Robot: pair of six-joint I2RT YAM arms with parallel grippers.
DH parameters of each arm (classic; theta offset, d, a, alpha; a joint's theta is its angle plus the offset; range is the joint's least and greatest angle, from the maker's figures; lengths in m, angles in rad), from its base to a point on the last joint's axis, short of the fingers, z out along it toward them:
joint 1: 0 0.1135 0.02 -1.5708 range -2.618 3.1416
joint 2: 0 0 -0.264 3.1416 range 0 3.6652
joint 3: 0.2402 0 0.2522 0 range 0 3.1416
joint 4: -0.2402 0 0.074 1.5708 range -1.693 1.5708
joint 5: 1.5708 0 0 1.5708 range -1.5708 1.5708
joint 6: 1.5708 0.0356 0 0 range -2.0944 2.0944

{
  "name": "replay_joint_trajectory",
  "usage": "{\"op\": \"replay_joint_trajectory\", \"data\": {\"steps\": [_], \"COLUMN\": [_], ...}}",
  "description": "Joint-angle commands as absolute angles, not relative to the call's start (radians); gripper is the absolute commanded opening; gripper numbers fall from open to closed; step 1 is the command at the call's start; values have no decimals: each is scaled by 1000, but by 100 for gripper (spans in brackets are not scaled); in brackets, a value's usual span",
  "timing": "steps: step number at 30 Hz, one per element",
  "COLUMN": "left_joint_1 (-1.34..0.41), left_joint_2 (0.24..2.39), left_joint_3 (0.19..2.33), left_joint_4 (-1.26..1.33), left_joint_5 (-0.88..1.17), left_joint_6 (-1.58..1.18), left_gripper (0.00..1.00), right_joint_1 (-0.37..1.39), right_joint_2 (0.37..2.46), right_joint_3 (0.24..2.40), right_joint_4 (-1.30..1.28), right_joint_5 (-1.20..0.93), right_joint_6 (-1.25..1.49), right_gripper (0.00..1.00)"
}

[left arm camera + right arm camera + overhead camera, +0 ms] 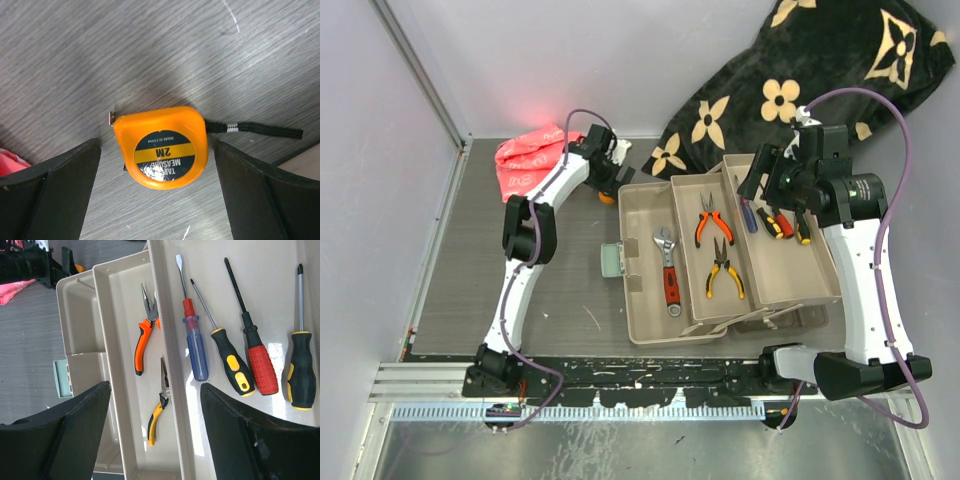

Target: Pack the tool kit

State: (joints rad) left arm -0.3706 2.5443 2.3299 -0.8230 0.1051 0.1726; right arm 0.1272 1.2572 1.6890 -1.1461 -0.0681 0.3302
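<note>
My left gripper's fingers reach down on both sides of the tape measure [607, 198] [162, 147]. It needs to close now. Closing now would hold the tape measure.
The tool kit's beige toolbox [650, 335] lies open with its trays fanned out. A red wrench [669, 270] rests in the left tray. Orange pliers [707, 222] and yellow pliers [724, 268] lie in the middle tray, and several screwdrivers [225, 355] in the right one. The orange tape measure [162, 147] lies flat on the table beyond the box's far left corner. My left gripper [156, 150] is open and straddles it, both fingers [60, 190] apart from it. My right gripper [155, 387] hovers open above the trays, holding nothing.
A pink bag [528, 160] lies at the back left, close to the left gripper. The black flower-patterned blanket [800, 80] is heaped at the back right behind the box. The tape measure's black strap [260, 130] trails toward the box. A green latch [612, 260] sticks out of the box's left side.
</note>
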Motion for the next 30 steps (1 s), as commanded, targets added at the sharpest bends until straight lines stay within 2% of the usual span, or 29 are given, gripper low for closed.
{"op": "replay_joint_trajectory", "data": {"steps": [1,6,7,13,16,23,30], "left_joint_1": [-380,-387,-387,-386,-374,-268,-167], "left_joint_2": [2565,2565,2564,2504,2428,2238,2017], "left_joint_3": [2358,2346,2343,2265,2177,2094,2123], "left_joint_4": [-795,-783,-782,-771,-734,-717,-657], "left_joint_5": [88,84,85,74,72,154,440], "left_joint_6": [151,129,129,127,120,48,-160], "left_gripper": [98,93,89,45,33,30,30], "right_joint_1": [130,130,130,130,130,130,132], "right_joint_2": [1239,1227,1225,1207,1199,1199,1190], "right_joint_3": [1736,1722,1719,1700,1692,1684,1628], "right_joint_4": [-1135,-1137,-1137,-1142,-1141,-1122,-979], "right_joint_5": [-67,-70,-70,-68,-66,-90,-201], "right_joint_6": [317,321,322,324,324,324,349], "right_gripper": [78,78,78,78,78,78,78]}}
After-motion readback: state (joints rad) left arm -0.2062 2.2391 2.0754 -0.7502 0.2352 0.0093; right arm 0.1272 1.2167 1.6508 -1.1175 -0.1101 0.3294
